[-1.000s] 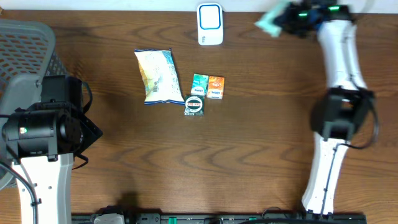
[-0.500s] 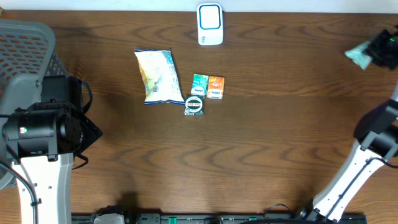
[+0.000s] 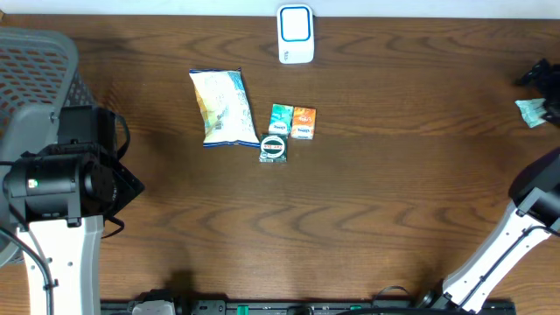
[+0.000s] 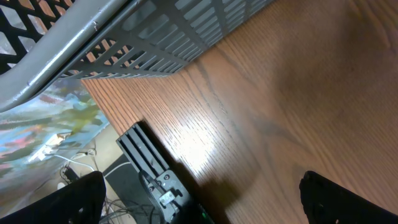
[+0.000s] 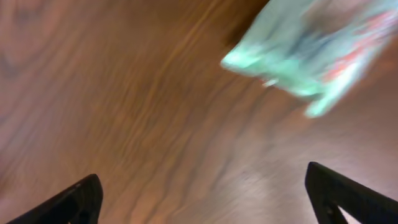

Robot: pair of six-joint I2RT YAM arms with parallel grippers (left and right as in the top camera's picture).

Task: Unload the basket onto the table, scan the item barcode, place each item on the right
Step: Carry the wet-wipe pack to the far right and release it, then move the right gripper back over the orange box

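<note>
I need to take hold of the orange box next with my right gripper, by its side away from the green box, so the barcode stays free to scan.
The white and blue scanner (image 3: 296, 33) stands at the table's far middle edge. A teal packet (image 3: 531, 111) lies at the right edge of the table; in the right wrist view this teal packet (image 5: 317, 56) is blurred and sits ahead of my fingers, free of them. My right gripper (image 5: 208, 199) is open with only bare wood between its fingers, and overhead the right gripper (image 3: 544, 83) is partly cut off by the frame edge. My left gripper (image 4: 214, 205) hangs open over the table's front left corner, holding nothing.
A pale chip bag (image 3: 220, 107), a green box (image 3: 281, 118), an orange box (image 3: 304, 122) and a dark square box with a round logo (image 3: 274, 148) lie grouped below the scanner. A grey mesh basket (image 3: 35, 70) stands at the far left, its wall (image 4: 155, 43) near my left gripper.
My right arm swung from beside the scanner out to the right edge of the table. Its gripper opened and let go of the teal packet. The left arm stayed still.
</note>
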